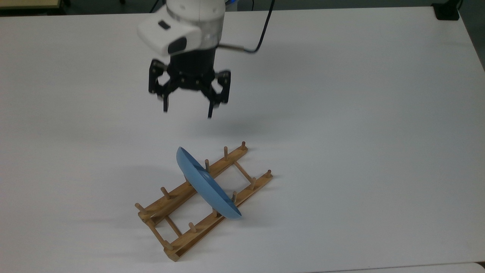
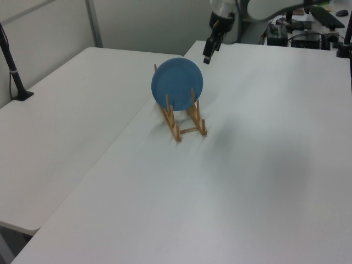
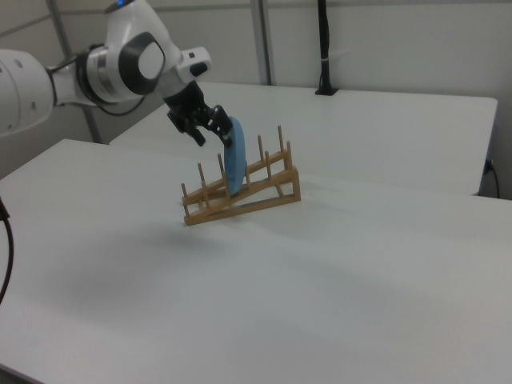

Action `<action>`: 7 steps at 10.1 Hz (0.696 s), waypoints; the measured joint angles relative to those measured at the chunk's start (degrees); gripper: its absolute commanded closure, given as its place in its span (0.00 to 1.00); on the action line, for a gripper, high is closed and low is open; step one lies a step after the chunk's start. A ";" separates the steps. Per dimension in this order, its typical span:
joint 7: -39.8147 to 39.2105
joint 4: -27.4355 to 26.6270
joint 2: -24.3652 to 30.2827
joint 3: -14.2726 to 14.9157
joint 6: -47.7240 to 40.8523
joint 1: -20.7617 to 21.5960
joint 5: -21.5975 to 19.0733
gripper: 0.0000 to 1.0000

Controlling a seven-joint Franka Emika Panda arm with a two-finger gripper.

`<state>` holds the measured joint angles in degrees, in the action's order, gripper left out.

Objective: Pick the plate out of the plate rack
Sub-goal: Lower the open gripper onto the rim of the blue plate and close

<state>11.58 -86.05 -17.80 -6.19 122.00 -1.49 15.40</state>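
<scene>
My gripper should pick the light-blue plate from the plate rack point(image 2: 187, 124) next, so it needs to grab the plate by its upper rim point(image 2: 181, 59).
The light-blue plate point(image 1: 206, 184) stands on edge across the wooden plate rack point(image 1: 172, 198), held between its upright pegs. My gripper point(image 1: 187, 113) hangs open above the table, short of the plate's upper rim, toward the top view's top. Nothing sits between its fingers. In the left view the plate point(image 2: 177, 83) faces the camera on the rack point(image 2: 187, 124), and the gripper point(image 2: 208, 55) hovers beyond the plate's top right edge. In the right view the gripper point(image 3: 214, 138) is just to the left of the plate point(image 3: 234, 164), near its top, above the rack point(image 3: 248, 201).
The rack rests on a wide white table point(image 1: 341, 132). A black clamp base point(image 1: 447, 11) sits at the far right corner in the top view. A second white table point(image 2: 60, 110) adjoins it, with a black pole point(image 2: 12, 63) at the left view's left.
</scene>
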 measured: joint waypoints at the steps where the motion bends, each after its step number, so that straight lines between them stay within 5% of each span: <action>1: 2.65 0.12 -1.97 0.00 2.99 0.00 2.40 0.43; 3: 4.26 0.40 -4.02 0.00 6.14 0.00 5.01 0.44; 7: 4.56 3.07 -7.44 0.97 8.76 -0.03 5.52 0.71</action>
<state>16.14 -82.98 -25.24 -5.22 130.76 -1.52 20.92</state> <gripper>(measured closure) 0.533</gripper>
